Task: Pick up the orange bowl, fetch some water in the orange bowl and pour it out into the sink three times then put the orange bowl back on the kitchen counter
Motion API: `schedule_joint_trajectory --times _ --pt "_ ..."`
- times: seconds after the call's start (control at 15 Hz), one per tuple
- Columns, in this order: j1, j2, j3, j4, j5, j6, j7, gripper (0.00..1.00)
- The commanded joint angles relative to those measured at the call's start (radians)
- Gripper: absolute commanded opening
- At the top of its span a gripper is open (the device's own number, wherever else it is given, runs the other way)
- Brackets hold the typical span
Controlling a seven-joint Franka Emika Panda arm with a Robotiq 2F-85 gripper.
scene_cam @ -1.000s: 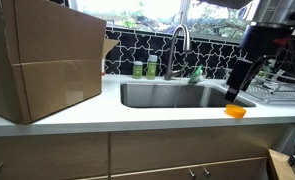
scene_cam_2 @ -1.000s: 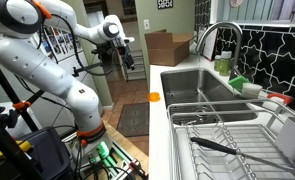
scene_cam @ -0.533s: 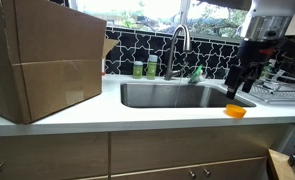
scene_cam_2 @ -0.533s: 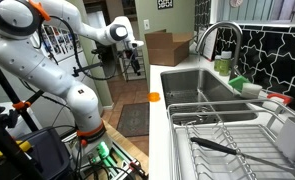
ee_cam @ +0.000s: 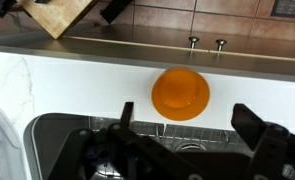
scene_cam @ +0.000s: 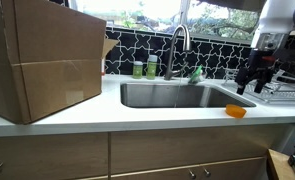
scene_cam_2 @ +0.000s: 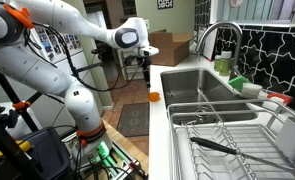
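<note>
I will next grab the orange bowl with my gripper by its rim on the dish-rack side, so its opening stays open to fetch and pour out water.
The orange bowl (scene_cam: 234, 111) sits upright on the white kitchen counter (scene_cam: 137, 115), at its front edge in front of the sink (scene_cam: 177, 95), near its right end. It also shows in an exterior view (scene_cam_2: 154, 97) and in the wrist view (ee_cam: 180, 93). My gripper (scene_cam: 251, 80) hangs open and empty above the bowl, a little to one side, not touching it. It appears in an exterior view (scene_cam_2: 145, 77). In the wrist view the two dark fingers (ee_cam: 192, 128) straddle the space just below the bowl. The bowl looks empty.
A large brown cardboard box (scene_cam: 42, 60) fills the counter's left end. The curved faucet (scene_cam: 179, 45), green bottles (scene_cam: 144, 68) and a green sponge (scene_cam: 197, 73) stand behind the sink. A wire dish rack (scene_cam_2: 222, 135) lies beside the basin.
My gripper has moved sideways and slightly down, closer over the orange bowl. The bowl has not moved and the fingers have stayed open.
</note>
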Motion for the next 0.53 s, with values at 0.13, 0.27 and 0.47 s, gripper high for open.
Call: schedule_joint_trajectory --times 0.13,0.27,0.47 --pt "-0.067 0.047 -0.060 -0.057 -0.008 0.095 -0.066 1.00" --pt "-0.075 0.076 -0.066 -0.062 -0.003 0.117 -0.072 1.00" --pt "-0.079 0.117 -0.066 -0.068 -0.001 0.146 -0.070 1.00"
